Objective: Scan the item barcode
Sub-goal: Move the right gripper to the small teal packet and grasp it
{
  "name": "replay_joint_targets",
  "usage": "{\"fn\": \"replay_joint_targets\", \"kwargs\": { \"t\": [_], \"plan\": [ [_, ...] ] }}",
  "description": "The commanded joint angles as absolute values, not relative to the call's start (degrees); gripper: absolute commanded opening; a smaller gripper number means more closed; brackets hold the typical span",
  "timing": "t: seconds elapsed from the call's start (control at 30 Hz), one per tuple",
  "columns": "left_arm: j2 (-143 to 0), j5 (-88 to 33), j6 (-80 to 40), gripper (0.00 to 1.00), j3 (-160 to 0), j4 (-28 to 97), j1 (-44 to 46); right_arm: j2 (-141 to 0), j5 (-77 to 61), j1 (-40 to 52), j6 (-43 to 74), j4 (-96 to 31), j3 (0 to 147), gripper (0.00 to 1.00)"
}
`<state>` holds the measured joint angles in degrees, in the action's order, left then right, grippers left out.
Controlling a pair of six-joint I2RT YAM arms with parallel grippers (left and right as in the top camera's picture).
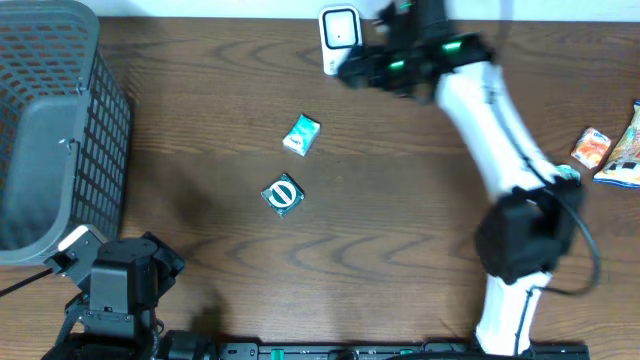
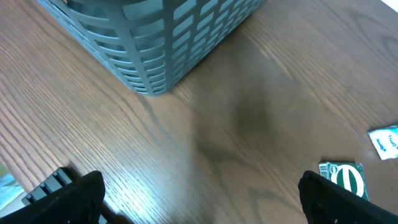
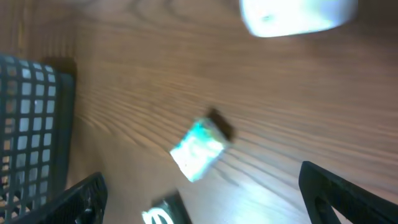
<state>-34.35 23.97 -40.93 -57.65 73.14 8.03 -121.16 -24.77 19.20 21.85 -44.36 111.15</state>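
Note:
I will next grab the teal packet (image 1: 301,134) by one end with my right gripper, so most of it stays uncovered and its barcode can face the scanner (image 1: 340,35).
Two small items lie mid-table: a teal packet (image 1: 301,134) (image 3: 198,151) (image 2: 385,142) and, nearer the front, a dark green packet with a round white logo (image 1: 282,194) (image 2: 345,176) (image 3: 163,214). No barcode is legible on either. A white scanner (image 1: 340,35) (image 3: 298,15) stands at the table's far edge. My right gripper (image 1: 347,72) (image 3: 205,199) hovers open beside the scanner, above and behind the teal packet, holding nothing. My left gripper (image 1: 160,258) (image 2: 202,208) rests open at the front left, with bare wood between its fingers and the green packet just beyond its right finger.
A grey mesh basket (image 1: 50,130) (image 2: 161,43) (image 3: 31,137) fills the left side of the table. Orange and yellow snack packets (image 1: 610,150) lie at the right edge. Bare wood separates the basket from the two packets.

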Motion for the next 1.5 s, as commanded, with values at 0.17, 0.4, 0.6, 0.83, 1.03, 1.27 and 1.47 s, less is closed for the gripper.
{"fn": "replay_joint_targets", "kwargs": {
  "t": [0.17,0.4,0.6,0.83,1.03,1.27,1.47],
  "plan": [
    [-34.28,24.91,-41.67,0.98,-57.65,73.28,7.84,-132.75,-25.43,25.36,37.8,-39.03,110.54,0.87],
    [-34.28,24.91,-41.67,0.98,-57.65,73.28,7.84,-137.21,-25.69,26.37,38.61,-39.44,110.54,0.83],
    [-34.28,24.91,-41.67,0.98,-57.65,73.28,7.84,-139.33,-25.61,27.59,39.81,-39.57,110.54,0.66],
    [-34.28,24.91,-41.69,0.98,-57.65,73.28,7.84,-141.4,-24.32,29.26,39.79,-40.14,110.52,0.28],
    [-34.28,24.91,-41.69,0.98,-57.65,73.28,7.84,-141.36,-25.85,28.1,36.86,-43.68,110.52,0.01],
    [-34.28,24.91,-41.67,0.98,-57.65,73.28,7.84,-137.82,-32.99,23.49,24.1,-51.42,110.52,0.01],
    [-34.28,24.91,-41.69,0.98,-57.65,73.28,7.84,-132.86,-40.12,19.68,9.08,-58.63,110.52,0.01]
  ]
}}
